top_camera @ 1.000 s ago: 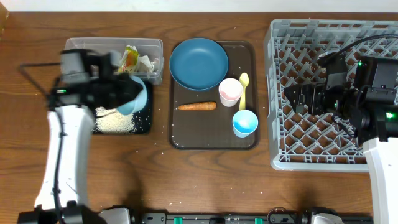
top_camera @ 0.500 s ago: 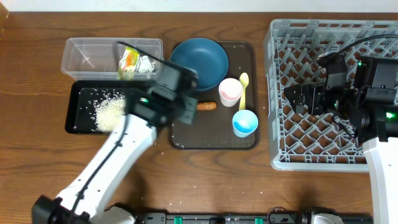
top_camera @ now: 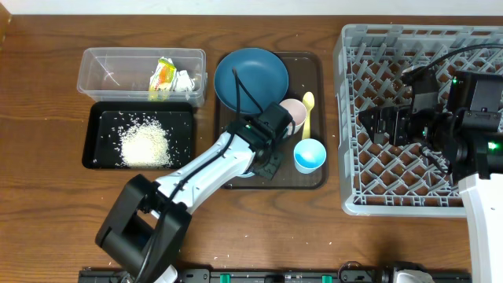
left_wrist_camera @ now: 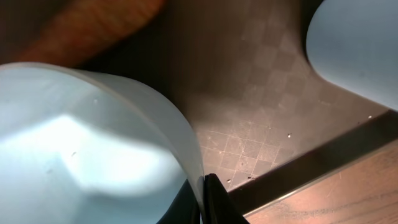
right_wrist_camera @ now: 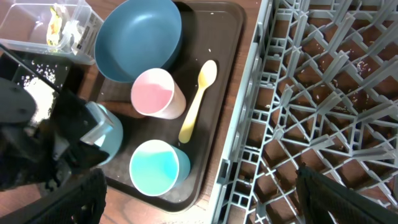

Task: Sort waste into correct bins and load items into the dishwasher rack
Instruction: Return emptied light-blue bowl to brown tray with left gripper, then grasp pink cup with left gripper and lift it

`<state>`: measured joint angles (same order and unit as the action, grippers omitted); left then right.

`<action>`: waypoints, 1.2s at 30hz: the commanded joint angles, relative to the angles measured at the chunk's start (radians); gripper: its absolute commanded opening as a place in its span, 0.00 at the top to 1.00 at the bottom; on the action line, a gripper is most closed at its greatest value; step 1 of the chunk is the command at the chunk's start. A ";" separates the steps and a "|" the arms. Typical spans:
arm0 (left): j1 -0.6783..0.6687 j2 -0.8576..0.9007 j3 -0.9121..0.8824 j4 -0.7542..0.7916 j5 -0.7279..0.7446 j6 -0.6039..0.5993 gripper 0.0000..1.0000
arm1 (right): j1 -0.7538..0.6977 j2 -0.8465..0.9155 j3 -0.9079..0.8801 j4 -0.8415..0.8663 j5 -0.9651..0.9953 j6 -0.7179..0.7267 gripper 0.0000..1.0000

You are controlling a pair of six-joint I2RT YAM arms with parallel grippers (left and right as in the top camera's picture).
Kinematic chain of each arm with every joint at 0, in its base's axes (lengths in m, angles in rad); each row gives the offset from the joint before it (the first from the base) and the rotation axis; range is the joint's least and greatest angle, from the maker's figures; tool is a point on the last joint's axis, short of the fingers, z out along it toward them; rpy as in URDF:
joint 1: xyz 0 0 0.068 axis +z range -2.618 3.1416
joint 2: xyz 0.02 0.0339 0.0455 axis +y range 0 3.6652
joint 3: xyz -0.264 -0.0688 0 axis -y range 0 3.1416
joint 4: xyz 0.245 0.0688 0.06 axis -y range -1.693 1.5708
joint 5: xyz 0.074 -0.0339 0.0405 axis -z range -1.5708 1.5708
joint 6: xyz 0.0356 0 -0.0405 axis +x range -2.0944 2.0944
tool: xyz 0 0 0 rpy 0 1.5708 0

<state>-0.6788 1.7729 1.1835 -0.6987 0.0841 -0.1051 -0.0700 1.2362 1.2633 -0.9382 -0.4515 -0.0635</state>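
The pale blue bowl sits upright between the left gripper's fingers on the bottom of the brown tray, inside the tray's edge, so the left gripper needs to release the bowl.
My left gripper (left_wrist_camera: 204, 186) is shut on the rim of the small pale blue bowl (left_wrist_camera: 81, 143), low over the brown tray (top_camera: 314, 177). The orange carrot (left_wrist_camera: 93, 25) lies just beyond the bowl; my arm hides it from overhead. On the tray are the dark blue bowl (top_camera: 251, 79), pink cup (top_camera: 292, 114), yellow spoon (top_camera: 308, 106) and light blue cup (top_camera: 310, 155). Rice (top_camera: 145, 145) lies in the black tray (top_camera: 102, 126). The wrapper (top_camera: 165, 76) sits in the clear tub (top_camera: 110, 67). My right gripper (right_wrist_camera: 199, 193) hangs open over the grey rack (top_camera: 350, 157).
Loose rice grains dot the wood around the black tray and the brown tray's floor. The rack fills the table's right side, close against the brown tray's right edge. Bare wood runs along the front.
My left arm swung right from above the black tray to the brown tray, carrying the pale blue bowl. The rice heap shows in the black tray. The right arm has not moved.
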 commanded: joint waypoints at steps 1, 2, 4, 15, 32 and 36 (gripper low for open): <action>-0.003 -0.005 -0.003 0.005 0.039 -0.004 0.91 | -0.006 -0.005 0.016 0.000 -0.001 -0.013 0.05; -0.003 -0.005 -0.003 0.005 0.039 -0.004 0.86 | -0.006 -0.005 0.016 0.000 -0.001 -0.013 0.05; -0.003 -0.005 -0.003 0.005 0.039 -0.004 0.76 | -0.006 -0.005 0.016 0.000 -0.001 -0.013 0.05; 0.003 -0.019 0.097 -0.056 0.039 -0.004 0.52 | -0.006 -0.005 0.016 0.000 -0.001 -0.013 0.05; 0.170 0.088 0.308 0.101 0.097 0.019 0.43 | -0.006 -0.005 0.016 -0.001 -0.001 -0.012 0.05; 0.167 0.149 0.308 0.161 0.157 0.019 0.43 | -0.006 -0.005 0.016 -0.001 -0.001 -0.012 0.05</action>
<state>-0.5083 1.8771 1.4818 -0.5617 0.1791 -0.1009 -0.0700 1.2362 1.2636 -0.9386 -0.4515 -0.0635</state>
